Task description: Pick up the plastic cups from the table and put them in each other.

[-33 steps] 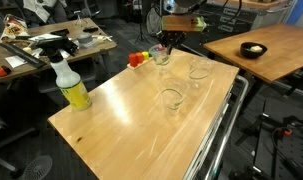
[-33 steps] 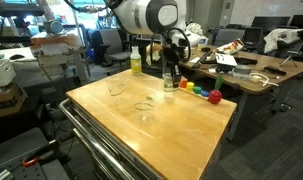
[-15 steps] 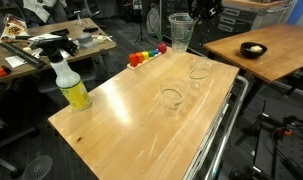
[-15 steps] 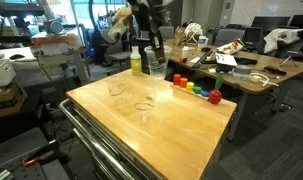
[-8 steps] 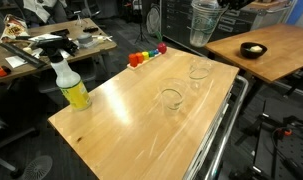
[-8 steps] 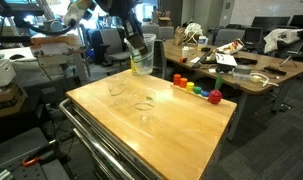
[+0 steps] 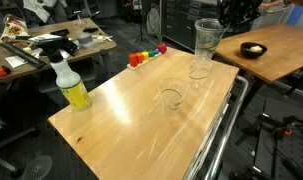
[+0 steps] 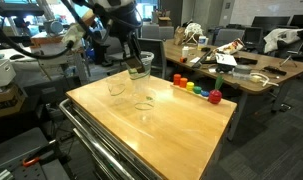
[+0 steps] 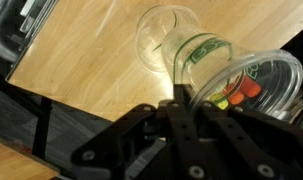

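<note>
The held cup is tilted, its base outside the standing cup. I should lower it about 7 cm before opening, or it would drop short.
My gripper [image 7: 222, 24] is shut on the rim of a clear plastic cup [image 7: 207, 40] and holds it in the air just above a second plastic cup [image 7: 198, 71] that stands near the table's railed edge. A third plastic cup [image 7: 172, 97] stands closer to the middle of the light-wood table [image 7: 121, 125]. In an exterior view the gripper [image 8: 134, 57] holds the cup [image 8: 140, 68] tilted over the standing cup near the railed edge [image 8: 143, 103]. In the wrist view the held cup [image 9: 246, 85] is between my fingers [image 9: 191, 112], with a standing cup [image 9: 163, 42] below.
A yellow spray bottle [image 7: 71, 86] stands at one table corner. Small coloured blocks [image 7: 145, 56] [image 8: 195, 89] lie in a row at the far edge. A second wooden table bears a black bowl [image 7: 253, 49]. A cluttered desk [image 7: 51, 45] lies behind.
The gripper lifted the cup from beside the coloured blocks, carried it high across the table, and has now come down above the cup near the railed edge.
</note>
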### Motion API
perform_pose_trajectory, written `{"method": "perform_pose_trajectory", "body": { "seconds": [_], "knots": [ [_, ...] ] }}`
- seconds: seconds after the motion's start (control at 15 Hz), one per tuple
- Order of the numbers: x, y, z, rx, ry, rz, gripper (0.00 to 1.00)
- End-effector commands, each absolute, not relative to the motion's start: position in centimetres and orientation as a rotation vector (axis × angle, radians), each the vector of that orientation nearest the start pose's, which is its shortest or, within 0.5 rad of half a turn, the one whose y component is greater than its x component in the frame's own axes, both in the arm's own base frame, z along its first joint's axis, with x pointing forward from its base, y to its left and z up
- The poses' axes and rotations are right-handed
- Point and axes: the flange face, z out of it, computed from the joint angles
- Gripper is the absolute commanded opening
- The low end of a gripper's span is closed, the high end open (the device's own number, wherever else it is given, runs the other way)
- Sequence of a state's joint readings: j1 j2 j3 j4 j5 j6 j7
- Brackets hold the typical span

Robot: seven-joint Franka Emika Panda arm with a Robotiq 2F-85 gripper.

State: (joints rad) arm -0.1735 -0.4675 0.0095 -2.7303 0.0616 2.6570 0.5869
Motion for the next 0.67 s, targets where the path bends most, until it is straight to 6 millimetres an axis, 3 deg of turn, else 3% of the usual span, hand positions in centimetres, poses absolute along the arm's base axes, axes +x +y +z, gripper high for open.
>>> {"method": "perform_pose_trajectory", "body": {
  "seconds": [0.0,0.27,0.33,0.4,0.53,0.6],
  "knots": [
    [41.1,-7.4,38.1,-2.753,1.171,-0.516,0.01],
    [41.5,-7.5,35.3,-2.778,1.175,-0.433,0.01],
    [41.6,-7.5,34.9,-2.782,1.167,-0.422,0.07],
    [41.6,-7.5,34.6,-2.789,1.165,-0.418,0.31],
    [41.8,-7.5,34.4,-2.794,1.162,-0.415,0.34],
    [41.8,-7.5,34.3,-2.797,1.163,-0.415,0.41]
  ]
}}
